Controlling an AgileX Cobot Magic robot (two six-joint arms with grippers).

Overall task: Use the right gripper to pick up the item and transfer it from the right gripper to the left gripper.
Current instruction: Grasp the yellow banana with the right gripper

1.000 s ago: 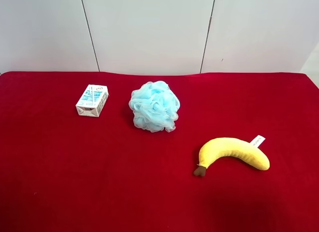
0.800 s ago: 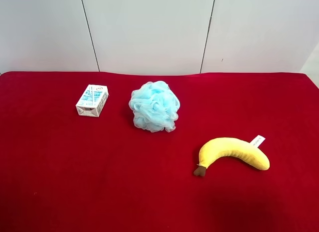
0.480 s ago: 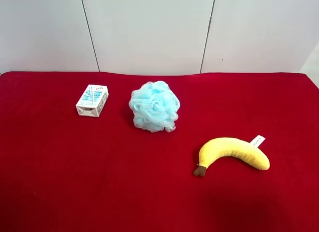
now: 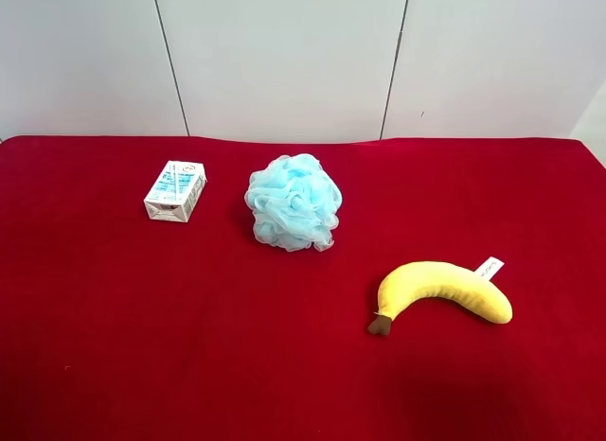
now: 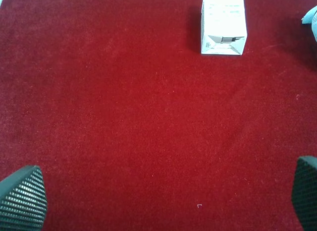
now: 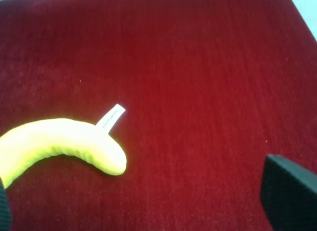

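Observation:
The yellow plush banana's brown stem (image 4: 380, 325) should stay free for the left gripper, so the right gripper next needs to grab the banana by its tagged end (image 4: 481, 295).
The yellow plush banana (image 4: 441, 288) lies on the red cloth at the exterior high view's right, brown stem tip toward the front, white tag at its far end. It also shows in the right wrist view (image 6: 59, 144), lying beyond and to one side of my right gripper (image 6: 143, 203). That gripper is open and empty; only the tips of its fingers (image 6: 290, 196) show at the frame's corners. My left gripper (image 5: 161, 196) is open and empty over bare cloth, its ribbed fingertips (image 5: 22, 196) wide apart. Neither arm shows in the exterior high view.
A light-blue mesh bath puff (image 4: 294, 202) sits mid-table. A small white-and-blue carton (image 4: 175, 190) lies to its left, and also shows in the left wrist view (image 5: 223, 24). The red cloth (image 4: 189, 318) ends at a white panelled wall (image 4: 284, 53) behind.

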